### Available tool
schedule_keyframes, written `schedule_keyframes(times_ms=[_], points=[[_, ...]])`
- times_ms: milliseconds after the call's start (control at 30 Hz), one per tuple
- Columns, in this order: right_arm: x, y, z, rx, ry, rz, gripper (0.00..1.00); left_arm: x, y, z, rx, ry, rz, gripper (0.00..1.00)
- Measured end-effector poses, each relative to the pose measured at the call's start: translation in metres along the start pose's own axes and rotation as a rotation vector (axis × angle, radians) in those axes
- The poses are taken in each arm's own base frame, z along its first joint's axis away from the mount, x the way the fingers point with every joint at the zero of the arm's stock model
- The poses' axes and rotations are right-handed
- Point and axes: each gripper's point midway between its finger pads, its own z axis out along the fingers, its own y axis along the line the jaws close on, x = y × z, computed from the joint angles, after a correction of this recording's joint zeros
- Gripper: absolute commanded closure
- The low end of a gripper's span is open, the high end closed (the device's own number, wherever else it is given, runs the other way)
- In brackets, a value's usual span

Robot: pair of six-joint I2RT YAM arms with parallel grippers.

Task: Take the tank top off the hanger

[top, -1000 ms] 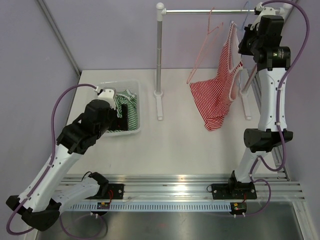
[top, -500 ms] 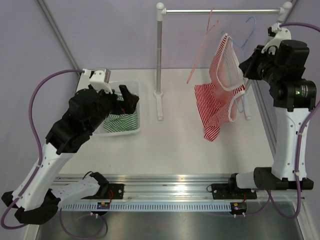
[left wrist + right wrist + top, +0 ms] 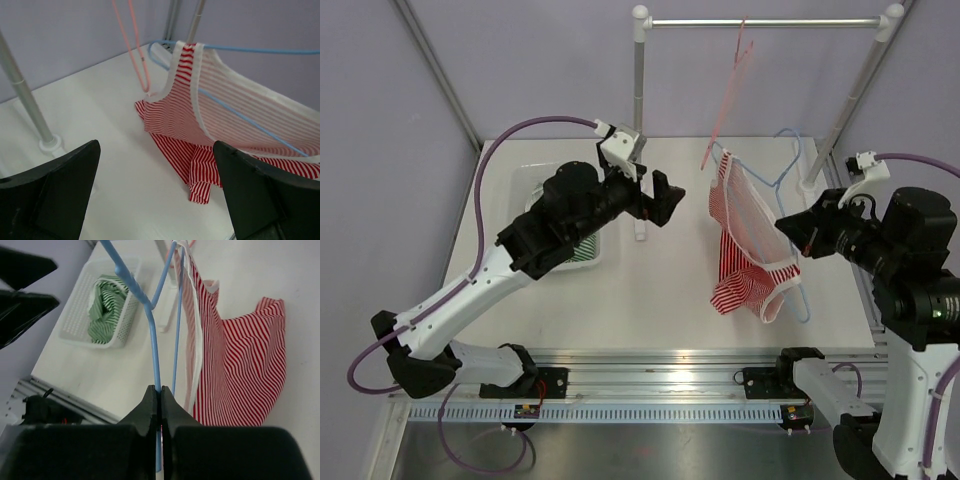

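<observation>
My left gripper is to grab the tank top's strap next, at the hanger end away from my right gripper. Then it can slip the strap off.
The red-and-white striped tank top [image 3: 745, 235] hangs on a blue wire hanger [image 3: 788, 170], off the rail and held low over the table. My right gripper [image 3: 792, 227] is shut on the hanger wire [image 3: 154, 360]; the top [image 3: 235, 370] drapes to its left. My left gripper [image 3: 660, 200] is open and empty, left of the top, its fingers [image 3: 55, 185] wide apart with the top [image 3: 200, 115] ahead of them. The blue hanger [image 3: 240, 117] runs through the top's straps.
A pink hanger [image 3: 725, 95] hangs on the garment rail [image 3: 760, 22], whose post [image 3: 639, 110] stands mid-table. A white basket [image 3: 582, 262] with a green striped garment [image 3: 107, 305] sits at the left, partly behind the left arm.
My right gripper has brought the hanger and top forward off the rail towards the table front. My left arm has swung from the basket rightwards towards the top.
</observation>
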Motion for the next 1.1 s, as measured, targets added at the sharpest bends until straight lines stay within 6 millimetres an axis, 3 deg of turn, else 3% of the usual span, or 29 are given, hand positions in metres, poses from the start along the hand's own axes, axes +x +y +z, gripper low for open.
schedule_keyframes(times_ms=[200,400,533,567,633,667,767,800,900,967,1100], points=[[0.018,0.049,-0.027,-0.229,0.017,-0.081,1.00,-0.006,-0.041,0.021,0.094,-0.041,0.087,0.01],[0.021,0.067,-0.036,-0.332,0.023,-0.099,1.00,0.007,-0.037,0.034,0.050,-0.017,0.126,0.11],[0.020,0.077,-0.040,-0.394,0.017,-0.109,1.00,0.011,-0.027,0.036,0.003,-0.020,0.150,0.24],[0.019,0.080,-0.041,-0.409,0.014,-0.111,1.00,0.014,-0.024,0.037,-0.010,-0.015,0.158,0.35],[0.017,0.082,-0.043,-0.419,0.004,-0.117,1.00,0.019,-0.018,0.038,-0.036,-0.007,0.170,0.43],[0.017,0.082,-0.043,-0.421,0.001,-0.119,1.00,0.020,-0.016,0.039,-0.049,-0.005,0.177,0.54],[0.015,0.081,-0.042,-0.410,-0.005,-0.120,1.00,0.022,-0.009,0.039,-0.079,-0.004,0.191,0.66],[0.015,0.080,-0.041,-0.404,-0.005,-0.119,1.00,0.023,-0.008,0.039,-0.087,-0.002,0.193,0.78],[0.015,0.077,-0.037,-0.391,-0.004,-0.117,1.00,0.030,-0.003,0.040,-0.111,0.008,0.200,0.92],[0.017,0.074,-0.033,-0.382,0.005,-0.114,1.00,0.035,0.003,0.040,-0.139,0.017,0.205,1.00],[0.024,0.068,-0.020,-0.385,0.040,-0.116,1.00,0.040,0.024,0.038,-0.221,0.042,0.187,1.00]])
